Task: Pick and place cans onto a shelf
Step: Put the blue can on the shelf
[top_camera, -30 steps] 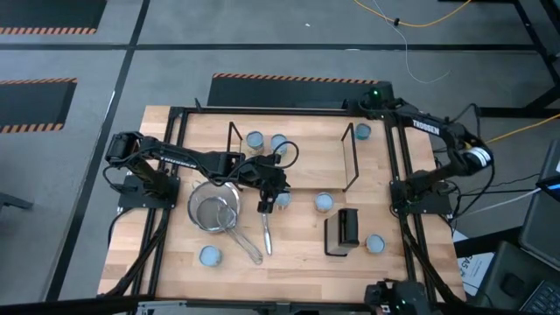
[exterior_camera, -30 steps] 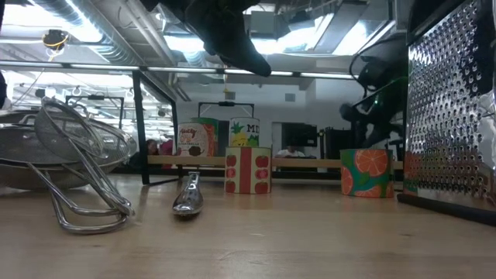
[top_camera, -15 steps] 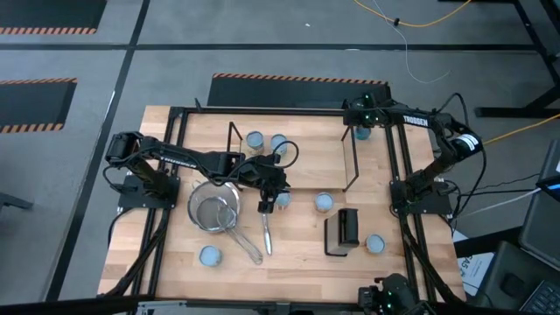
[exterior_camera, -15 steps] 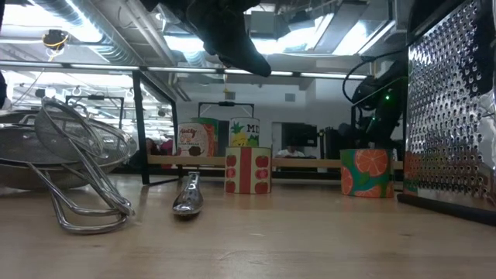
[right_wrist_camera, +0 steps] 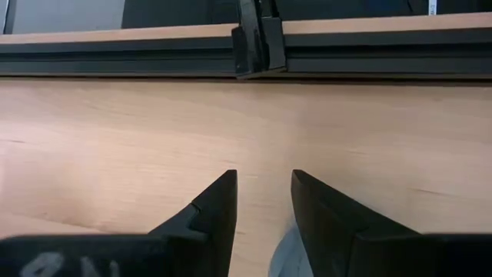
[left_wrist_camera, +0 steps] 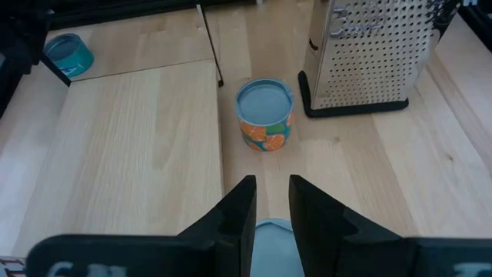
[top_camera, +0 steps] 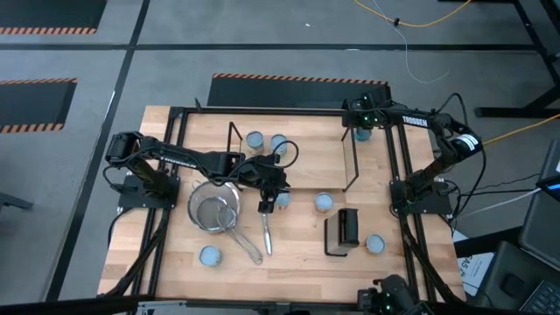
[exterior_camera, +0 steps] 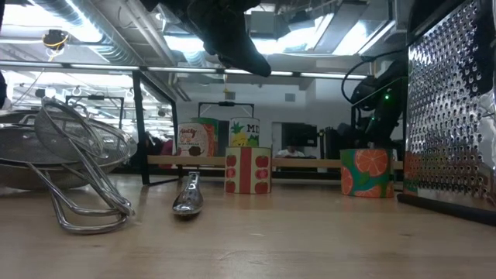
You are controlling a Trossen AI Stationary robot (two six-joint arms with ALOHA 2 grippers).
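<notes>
The can's curved rim is short of my right gripper's fingers in the wrist view, so it isn't time to close on the can yet. My right gripper should first move about 3 cm across, toward the can's rim, and about 1 cm down.
My left gripper [top_camera: 273, 192] [left_wrist_camera: 270, 185] hangs open, well above a can with a red-patterned label [exterior_camera: 248, 170]. That can stands on the table just in front of the shelf [top_camera: 306, 162], and its pale top [left_wrist_camera: 273, 231] shows between the fingers. My right gripper [top_camera: 360, 120] [right_wrist_camera: 263, 181] is open above a can [top_camera: 362, 133] at the table's far right, outside the shelf's right wire frame [top_camera: 350, 157]. Three cans [top_camera: 254, 138] [top_camera: 278, 142] stand on the shelf's left. An orange-patterned can [left_wrist_camera: 265, 115] stands near the shelf's front right.
A metal mesh strainer [top_camera: 214, 210] and a spoon [top_camera: 266, 234] lie left of centre. A metal grater [top_camera: 343, 229] stands at the front right. Loose cans stand at the front left [top_camera: 210, 255] and front right [top_camera: 374, 243]. A black frame rail [right_wrist_camera: 254, 46] runs along the far edge.
My right gripper has come down over the can outside the shelf's right frame. It has since kept still.
</notes>
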